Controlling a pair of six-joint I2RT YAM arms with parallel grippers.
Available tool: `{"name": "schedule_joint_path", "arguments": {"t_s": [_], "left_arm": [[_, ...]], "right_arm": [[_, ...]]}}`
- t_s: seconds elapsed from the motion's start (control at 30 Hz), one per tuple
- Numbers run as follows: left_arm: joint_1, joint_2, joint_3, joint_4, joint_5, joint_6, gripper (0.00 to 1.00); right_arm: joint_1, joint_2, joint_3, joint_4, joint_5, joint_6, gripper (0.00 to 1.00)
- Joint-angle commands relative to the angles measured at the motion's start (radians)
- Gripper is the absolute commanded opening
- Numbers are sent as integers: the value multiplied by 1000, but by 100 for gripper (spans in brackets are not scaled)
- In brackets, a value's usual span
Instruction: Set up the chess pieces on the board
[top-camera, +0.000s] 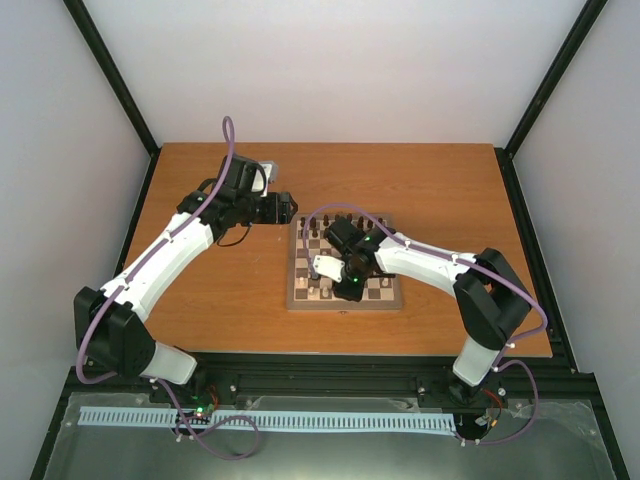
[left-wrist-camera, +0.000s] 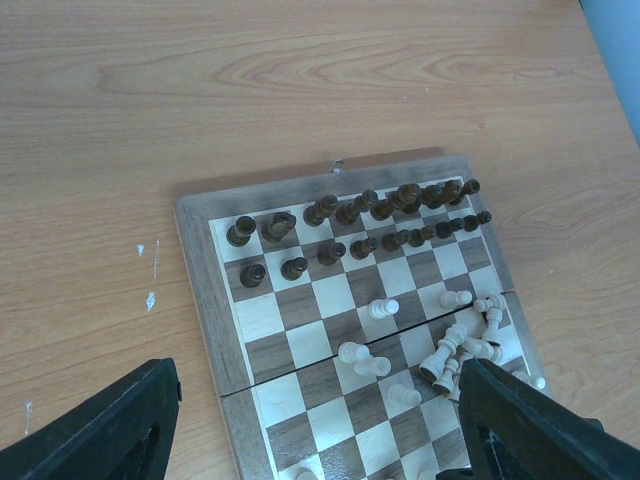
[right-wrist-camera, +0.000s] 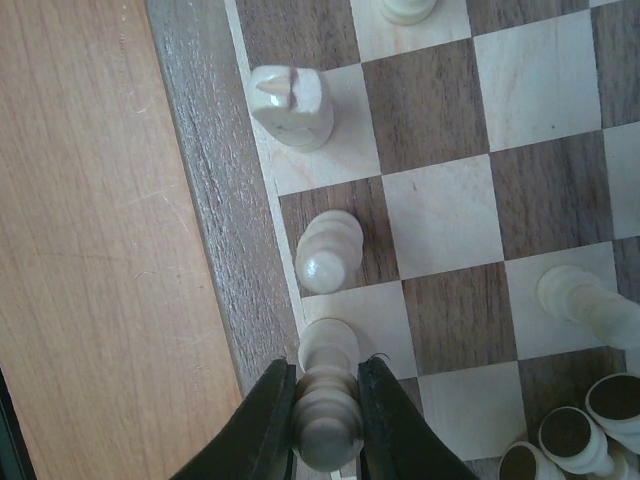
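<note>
The cream piece would stay standing in the cream square, its base clear of the round-headed piece, so my right gripper should open.
The board (top-camera: 293, 300) lies mid-table, with dark chess pieces (left-wrist-camera: 350, 212) standing in two rows on its far side. Cream pieces (left-wrist-camera: 465, 340) lie toppled in a heap near one edge, and a few stand loose. My right gripper (right-wrist-camera: 326, 400) is shut on a cream piece (right-wrist-camera: 326, 425), which stands upright on a cream square in the edge row. Beside it in that row stand a round-headed cream piece (right-wrist-camera: 328, 252) and a cream knight (right-wrist-camera: 290, 105). My left gripper (left-wrist-camera: 318, 378) hangs open over the board's corner and holds nothing. From above, the left gripper (top-camera: 285, 208) is at the board's far left corner.
A small grey camera (top-camera: 270, 166) sits on the left arm. Bare wooden table (top-camera: 220, 290) runs left of the board. Several toppled cream pieces (right-wrist-camera: 585, 430) lie close to the right gripper. Dark frame posts stand at the table's back corners.
</note>
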Motion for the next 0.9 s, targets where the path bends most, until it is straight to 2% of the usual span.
{"name": "schedule_joint_path", "arguments": {"t_s": [0.0, 0.2, 0.47, 0.7, 0.87], "left_arm": [[8, -29, 17, 0, -8, 22, 78], [8, -25, 16, -1, -3, 21, 78], [8, -20, 7, 6, 6, 24, 78], [8, -12, -29, 60, 118, 32, 76], [8, 92, -20, 79, 172, 23, 72]], "right_arm": [[11, 16, 22, 28, 38, 2, 10], [11, 21, 22, 33, 29, 8, 16], [-15, -59, 28, 22, -20, 15, 41], [-234, -188, -16, 30, -125, 11, 46], [-439, -194, 47, -5, -211, 48, 46]]}}
